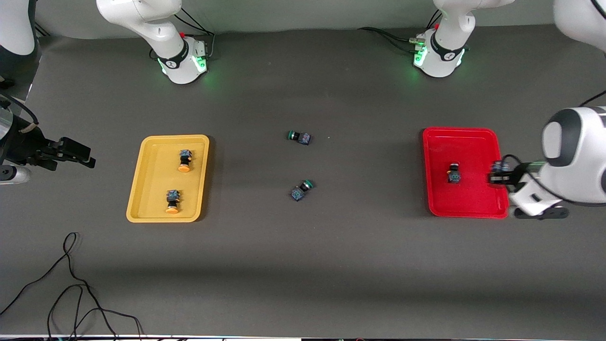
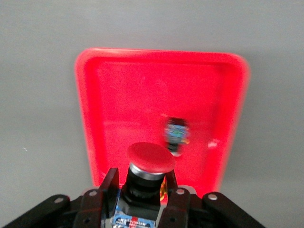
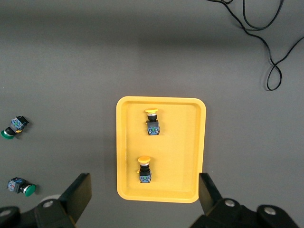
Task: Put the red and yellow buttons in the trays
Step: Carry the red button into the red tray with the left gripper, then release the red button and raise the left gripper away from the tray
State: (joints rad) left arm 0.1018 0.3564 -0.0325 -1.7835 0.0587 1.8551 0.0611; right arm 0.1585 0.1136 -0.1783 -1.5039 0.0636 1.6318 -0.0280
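The second red button [image 2: 150, 156] is high above the red tray's bottom in the left wrist view. My left gripper should lower it farther in before letting it go.
The red tray [image 1: 468, 147] holds one red button [image 1: 454, 174] lying on its side. My left gripper [image 1: 497, 173] is shut on a second red button [image 2: 149, 159] and holds it over the tray's edge at the left arm's end. In the left wrist view the red tray [image 2: 118, 85] and the lying button [image 2: 176, 133] show past the left gripper [image 2: 142, 183]. The yellow tray [image 1: 151, 180] holds two yellow buttons [image 1: 184, 160] [image 1: 173, 201]. My right gripper [image 1: 75, 154] is open and empty, up beside the yellow tray toward the right arm's end. Its wrist view [image 3: 145, 187] shows the yellow tray [image 3: 124, 152] with both buttons [image 3: 152, 121] [image 3: 145, 168].
Two green-capped buttons [image 1: 299, 137] [image 1: 301, 189] lie on the dark table between the trays; they also show in the right wrist view [image 3: 14, 127] [image 3: 21, 186]. A black cable [image 1: 71, 284] loops near the front camera at the right arm's end.
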